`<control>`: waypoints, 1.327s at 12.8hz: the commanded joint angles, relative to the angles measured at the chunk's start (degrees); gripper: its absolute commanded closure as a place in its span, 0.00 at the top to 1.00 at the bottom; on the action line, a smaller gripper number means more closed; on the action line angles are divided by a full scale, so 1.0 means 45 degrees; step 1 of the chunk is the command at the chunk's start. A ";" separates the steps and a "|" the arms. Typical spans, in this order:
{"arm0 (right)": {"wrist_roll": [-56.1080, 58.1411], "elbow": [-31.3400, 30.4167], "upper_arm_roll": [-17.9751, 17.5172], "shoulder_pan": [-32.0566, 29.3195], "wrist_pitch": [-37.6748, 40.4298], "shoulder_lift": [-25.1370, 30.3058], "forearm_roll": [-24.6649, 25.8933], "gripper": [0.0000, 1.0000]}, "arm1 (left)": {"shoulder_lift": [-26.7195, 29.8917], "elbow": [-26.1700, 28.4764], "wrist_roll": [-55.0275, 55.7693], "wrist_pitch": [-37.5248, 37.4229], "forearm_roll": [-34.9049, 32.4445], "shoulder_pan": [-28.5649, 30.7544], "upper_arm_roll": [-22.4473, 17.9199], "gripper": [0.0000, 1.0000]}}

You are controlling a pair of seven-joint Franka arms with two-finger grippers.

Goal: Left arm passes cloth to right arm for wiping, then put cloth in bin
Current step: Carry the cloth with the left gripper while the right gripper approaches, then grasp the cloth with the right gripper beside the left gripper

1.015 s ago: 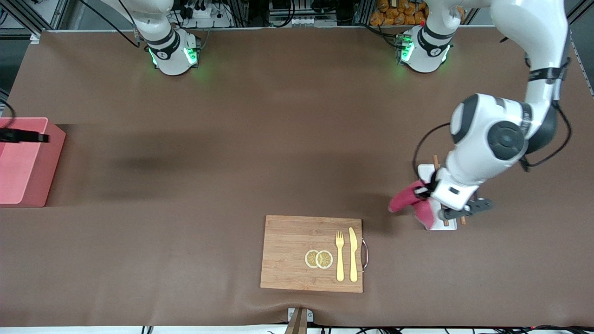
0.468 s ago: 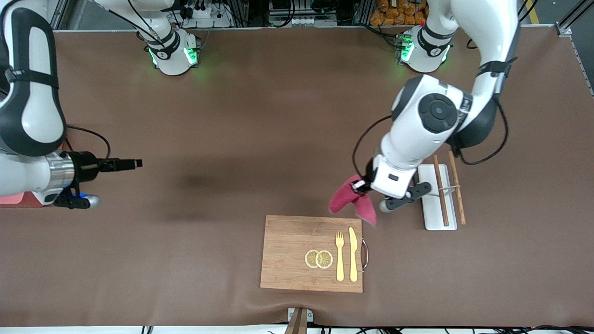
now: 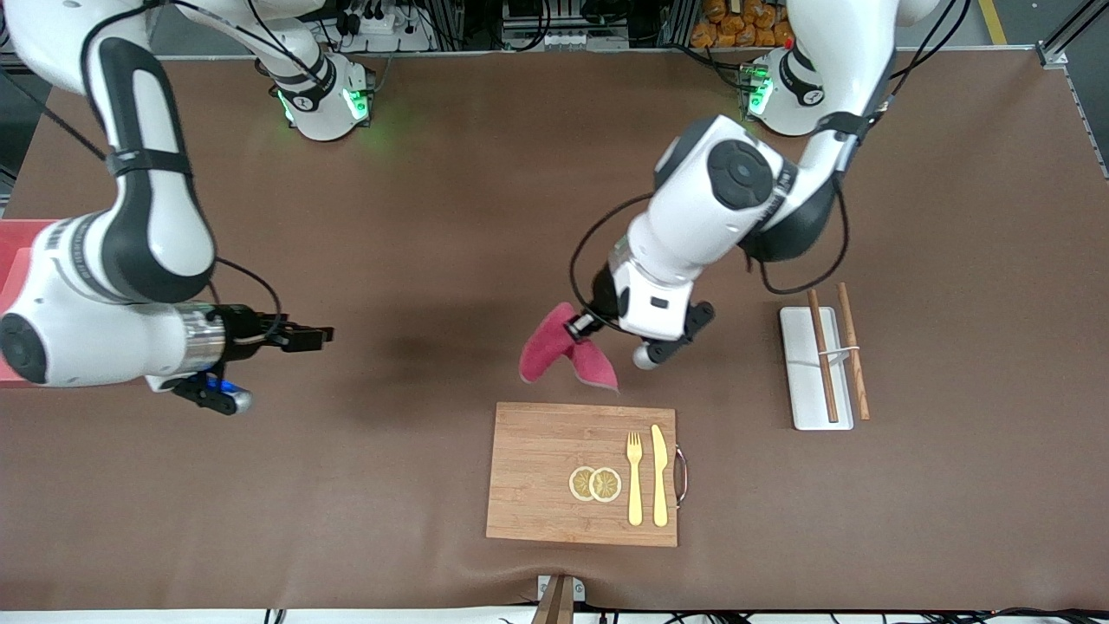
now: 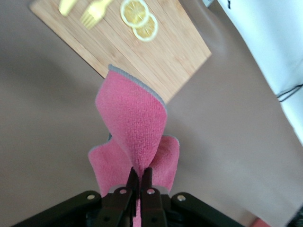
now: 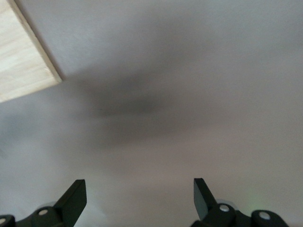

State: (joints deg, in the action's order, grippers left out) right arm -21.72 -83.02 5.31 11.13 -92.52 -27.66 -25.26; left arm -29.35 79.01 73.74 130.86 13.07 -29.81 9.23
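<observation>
My right gripper will next grab the magenta cloth by its loose hanging fold (image 3: 545, 345), to take over the wiping and then put the cloth in the bin (image 3: 21, 260).
The magenta cloth (image 3: 559, 355) with a grey edge hangs from my left gripper (image 3: 579, 328), which is shut on its upper fold. It hangs over the brown table, just off the wooden board's (image 3: 554, 468) edge on the robots' side. In the left wrist view the cloth (image 4: 135, 127) droops from the left gripper (image 4: 140, 171) toward the board's corner (image 4: 156, 52). My right gripper (image 3: 322, 334) is open and points toward the cloth from the right arm's end, over bare table. Nothing lies between the right gripper's (image 5: 139, 187) fingers. A strip of the pink bin (image 3: 17, 236) shows past the right arm.
On the board lie two lemon slices (image 3: 595, 484), a yellow fork (image 3: 635, 477) and a yellow knife (image 3: 660, 475). A white tray (image 3: 801, 381) with wooden chopsticks (image 3: 823, 355) sits toward the left arm's end. The board's corner (image 5: 21, 56) shows in the right wrist view.
The left arm has carried the cloth from over the white tray toward the table's middle. The right arm has swung in from the bin end, its open gripper now closer to the cloth.
</observation>
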 commanded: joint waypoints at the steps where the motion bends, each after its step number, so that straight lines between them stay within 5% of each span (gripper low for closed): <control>1: -0.2872 0.0265 0.0149 0.1094 -0.0472 0.0091 -0.0305 1.00 | -0.0274 -0.0352 0.1828 0.1439 0.0239 -0.0872 -0.0038 0.00; 6: -0.8659 0.1414 0.0149 0.2565 -0.1510 0.0170 -0.0325 1.00 | -0.0666 -0.0371 0.4898 0.3495 0.0239 -0.1832 -0.0019 0.00; 16: -1.1051 0.1477 0.0149 0.3795 -0.2663 0.0091 -0.0110 1.00 | -0.0705 -0.0352 0.6310 0.3789 0.0239 -0.1989 0.0274 0.00; 17: -1.1032 0.1399 0.0149 0.3815 -0.2624 0.0072 -0.0129 0.69 | -0.0705 -0.0371 0.6329 0.3829 0.0239 -0.1989 0.0255 0.00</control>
State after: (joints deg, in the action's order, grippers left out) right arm -70.45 -75.38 5.39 27.73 -103.96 -27.67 -25.81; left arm -31.72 78.72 101.49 147.00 13.13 -38.28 10.44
